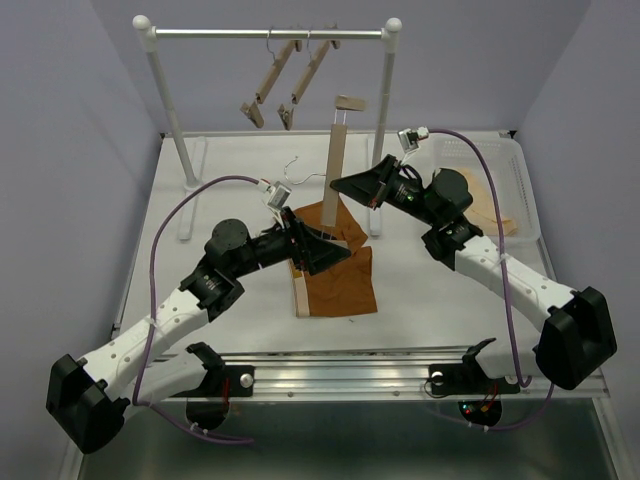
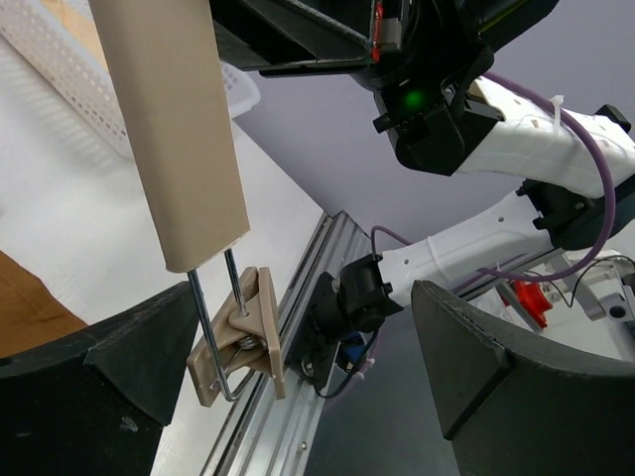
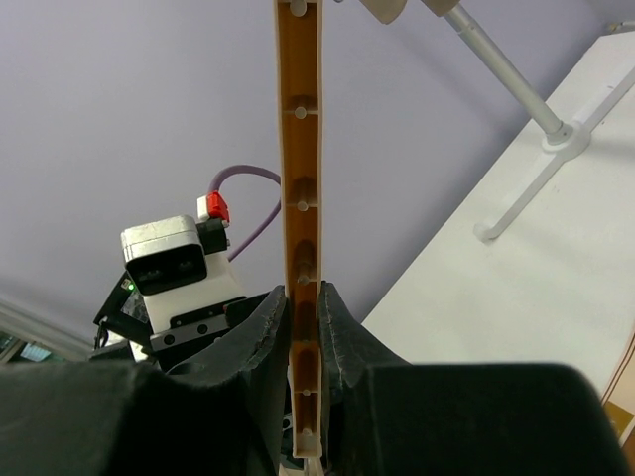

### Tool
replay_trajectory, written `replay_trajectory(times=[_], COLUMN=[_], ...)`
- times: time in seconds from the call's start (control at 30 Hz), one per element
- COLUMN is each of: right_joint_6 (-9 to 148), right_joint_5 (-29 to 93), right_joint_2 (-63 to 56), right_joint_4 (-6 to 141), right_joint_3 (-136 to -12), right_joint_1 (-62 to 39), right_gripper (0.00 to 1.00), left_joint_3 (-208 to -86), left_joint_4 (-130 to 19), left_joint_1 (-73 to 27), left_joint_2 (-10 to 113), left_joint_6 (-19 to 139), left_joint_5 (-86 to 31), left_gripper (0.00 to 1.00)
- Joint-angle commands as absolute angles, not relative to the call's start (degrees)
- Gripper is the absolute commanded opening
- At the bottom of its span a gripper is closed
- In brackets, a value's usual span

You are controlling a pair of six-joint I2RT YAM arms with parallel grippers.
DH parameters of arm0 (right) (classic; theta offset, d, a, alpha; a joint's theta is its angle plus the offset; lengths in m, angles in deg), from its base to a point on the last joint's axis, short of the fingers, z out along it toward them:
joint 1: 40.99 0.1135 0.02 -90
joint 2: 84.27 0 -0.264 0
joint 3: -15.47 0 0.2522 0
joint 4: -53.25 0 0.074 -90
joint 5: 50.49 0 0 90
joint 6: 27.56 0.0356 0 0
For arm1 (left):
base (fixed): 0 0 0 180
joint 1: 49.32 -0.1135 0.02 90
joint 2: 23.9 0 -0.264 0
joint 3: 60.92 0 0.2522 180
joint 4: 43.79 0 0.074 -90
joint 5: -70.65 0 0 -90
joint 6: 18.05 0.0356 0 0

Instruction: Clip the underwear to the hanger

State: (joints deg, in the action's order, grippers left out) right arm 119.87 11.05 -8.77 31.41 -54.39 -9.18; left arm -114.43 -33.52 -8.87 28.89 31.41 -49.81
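Note:
My left gripper squeezes the two handle plates of the clip at the hanger's low end next, opening the clip to clip the underwear.
The rust-brown underwear (image 1: 340,275) lies flat on the white table in the middle. The hanger (image 1: 337,160) is a light-wood bar standing steeply, one clip (image 1: 350,102) up high and its other end low over the underwear. My right gripper (image 1: 340,186) is shut on the bar's middle; the right wrist view shows the bar (image 3: 301,198) pinched between my right gripper's (image 3: 303,327) fingers. My left gripper (image 1: 335,250) is open just above the underwear beside the bar. In the left wrist view the bar's end (image 2: 189,149) and its clip (image 2: 238,337) hang between the left gripper's (image 2: 298,377) spread fingers, untouched.
A white rack (image 1: 270,34) stands at the back with two more wooden hangers (image 1: 265,88) (image 1: 310,75) on its rail. A white basket (image 1: 515,170) with pale cream garments (image 1: 492,212) sits at the right. A metal rail (image 1: 400,360) runs along the near edge.

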Motion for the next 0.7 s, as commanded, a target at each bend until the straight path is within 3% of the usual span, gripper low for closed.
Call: replay_trajectory(times=[0.0,0.13,0.23,0.27,0.47,0.5,0.67], right_joint_6=[120.10,119.92,120.01,119.92,119.66,119.83,119.66], right_joint_5=[11.39,12.00,11.83,11.74,10.95,10.78,10.51], right_joint_2=[-9.21,-8.86,-8.78,-8.78,-8.34,-8.16,-7.90], right_joint_4=[26.05,26.05,26.05,26.05,26.75,26.75,26.93], right_joint_3=[-57.00,-57.18,-57.44,-57.44,-57.71,-57.71,-57.71], right_joint_1=[-9.61,-9.61,-9.61,-9.61,-9.61,-9.61,-9.61], right_gripper=[0.01,0.01,0.01,0.01,0.01,0.01,0.01], left_joint_3=[-113.27,-113.36,-113.44,-113.62,-114.32,-114.59,-114.76], left_joint_4=[-29.69,-29.69,-29.87,-29.87,-29.95,-29.95,-30.74], left_joint_1=[-8.45,-8.54,-8.45,-8.45,-8.45,-8.45,-8.45], left_joint_2=[27.69,27.86,28.39,28.74,29.27,29.27,28.57], left_joint_6=[31.34,31.51,31.78,31.78,32.39,32.48,33.36], left_joint_5=[-52.49,-53.36,-53.63,-53.80,-54.16,-54.33,-55.03], left_gripper=[0.99,0.97,0.89,0.82,0.63,0.54,0.38])
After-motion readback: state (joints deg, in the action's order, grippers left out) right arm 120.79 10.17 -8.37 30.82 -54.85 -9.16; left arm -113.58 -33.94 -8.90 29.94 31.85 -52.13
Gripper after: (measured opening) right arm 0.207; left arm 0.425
